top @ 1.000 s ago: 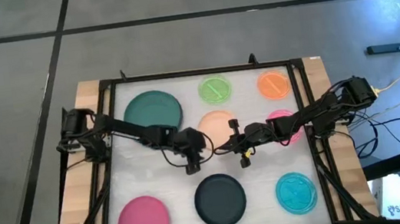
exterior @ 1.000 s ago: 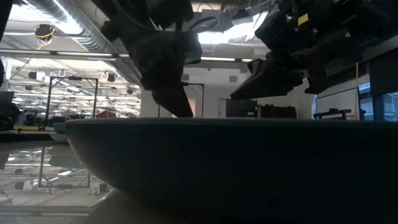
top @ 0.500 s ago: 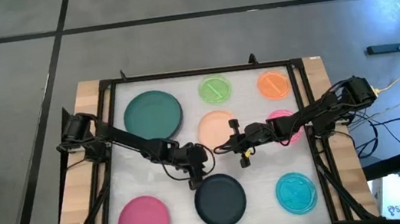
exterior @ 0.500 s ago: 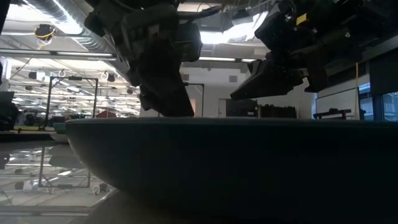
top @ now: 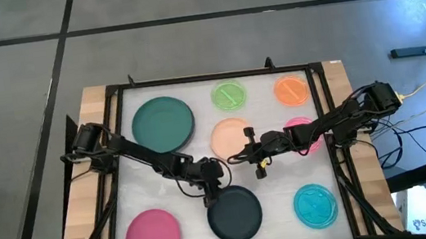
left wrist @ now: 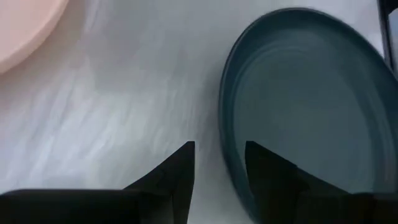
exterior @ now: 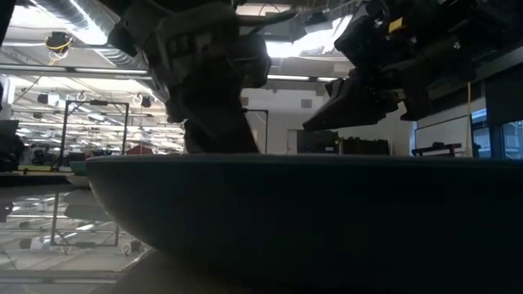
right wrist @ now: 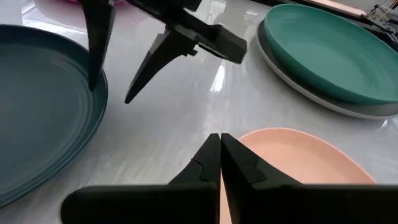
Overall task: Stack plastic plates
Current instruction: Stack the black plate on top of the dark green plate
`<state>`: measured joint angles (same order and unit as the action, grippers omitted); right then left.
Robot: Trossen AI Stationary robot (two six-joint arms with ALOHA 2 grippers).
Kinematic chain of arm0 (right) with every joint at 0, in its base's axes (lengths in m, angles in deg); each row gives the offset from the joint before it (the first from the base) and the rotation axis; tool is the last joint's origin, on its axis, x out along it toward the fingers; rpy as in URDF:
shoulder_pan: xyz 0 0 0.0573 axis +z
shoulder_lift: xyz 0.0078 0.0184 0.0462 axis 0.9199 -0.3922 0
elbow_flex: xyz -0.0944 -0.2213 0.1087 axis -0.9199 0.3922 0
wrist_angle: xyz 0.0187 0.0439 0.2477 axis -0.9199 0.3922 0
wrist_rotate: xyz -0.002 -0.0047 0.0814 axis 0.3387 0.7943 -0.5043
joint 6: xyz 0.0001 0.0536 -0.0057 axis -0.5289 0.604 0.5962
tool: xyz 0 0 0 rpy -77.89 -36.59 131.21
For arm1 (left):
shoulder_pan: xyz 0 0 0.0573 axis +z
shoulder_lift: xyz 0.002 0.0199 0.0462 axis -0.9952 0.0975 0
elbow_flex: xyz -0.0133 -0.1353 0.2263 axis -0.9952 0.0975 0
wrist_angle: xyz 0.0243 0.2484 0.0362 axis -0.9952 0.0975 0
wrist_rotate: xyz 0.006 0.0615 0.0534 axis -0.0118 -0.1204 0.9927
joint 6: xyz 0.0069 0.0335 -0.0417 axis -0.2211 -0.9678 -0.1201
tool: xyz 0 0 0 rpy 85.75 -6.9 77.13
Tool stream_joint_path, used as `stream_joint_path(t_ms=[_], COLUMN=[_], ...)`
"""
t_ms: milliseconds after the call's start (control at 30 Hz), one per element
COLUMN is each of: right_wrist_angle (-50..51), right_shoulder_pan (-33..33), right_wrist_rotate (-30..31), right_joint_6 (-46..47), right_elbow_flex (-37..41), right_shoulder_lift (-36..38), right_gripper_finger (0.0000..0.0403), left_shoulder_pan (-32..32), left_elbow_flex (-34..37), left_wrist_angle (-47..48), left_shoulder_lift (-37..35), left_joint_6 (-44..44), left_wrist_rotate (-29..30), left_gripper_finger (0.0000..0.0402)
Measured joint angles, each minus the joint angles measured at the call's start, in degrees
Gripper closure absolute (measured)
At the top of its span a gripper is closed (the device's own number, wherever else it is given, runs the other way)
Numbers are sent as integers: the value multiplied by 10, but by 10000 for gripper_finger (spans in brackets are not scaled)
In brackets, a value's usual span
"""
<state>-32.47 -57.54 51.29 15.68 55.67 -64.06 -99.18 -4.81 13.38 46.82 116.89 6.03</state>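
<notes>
The black plate has to be stacked on the teal plate (top: 162, 124), so my left gripper will next grab it by its raised rim.
The black plate (top: 234, 214) lies flat near the table's near edge; in the left wrist view its rim (left wrist: 225, 118) looks dark blue-grey. My left gripper (top: 211, 196) is open and low at that plate's far-left rim, with one finger (left wrist: 264, 163) over the plate's inside and the other (left wrist: 181, 163) over the table outside. My right gripper (top: 259, 165) is shut and hovers by the peach plate (top: 230, 136). The dark teal plate (top: 162, 124) sits on the grey one (right wrist: 292, 74). My left gripper (left wrist: 217, 149) stands astride the black plate's far-left rim (right wrist: 99, 93) from above, slanting down, one finger inside and one outside. I cannot tell whether either finger touches the rim.
The pink plate (top: 152, 234) lies at the near left and the cyan one (top: 316, 205) at the near right. Green (top: 229, 95) and orange (top: 291, 89) plates sit along the far edge. The magenta plate (top: 303, 128) is partly under the right arm. A black frame (top: 120, 132) borders the mat.
My left gripper has moved toward the table's near edge and down, from beside the peach plate to the black plate's far-left rim. The plates have stayed where they were.
</notes>
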Motion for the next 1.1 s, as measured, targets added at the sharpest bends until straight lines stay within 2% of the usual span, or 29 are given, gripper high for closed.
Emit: stream_joint_path(t_ms=[333,567,667,900,1100], right_wrist_angle=[1,4,5,4,4], right_shoulder_pan=[0,0,0,0,0], right_wrist_rotate=[-11,-11,-11,-11,14], right_joint_6=[19,19,19,19,19], right_elbow_flex=[0,0,0,0,0], right_shoulder_lift=[0,0,0,0,0], right_gripper_finger=[398,398,398,398,398], left_shoulder_pan=[-3,3,6,10,20], left_elbow_flex=[0,0,0,0,0], left_wrist_angle=[-1,-11,-12,-12,23], left_shoulder_lift=[13,36,34,32,9], left_joint_6=[10,19,2,-21,-24], left_wrist_rotate=[-1,-45,-43,-44,-40], left_gripper_finger=[266,271,294,383,391])
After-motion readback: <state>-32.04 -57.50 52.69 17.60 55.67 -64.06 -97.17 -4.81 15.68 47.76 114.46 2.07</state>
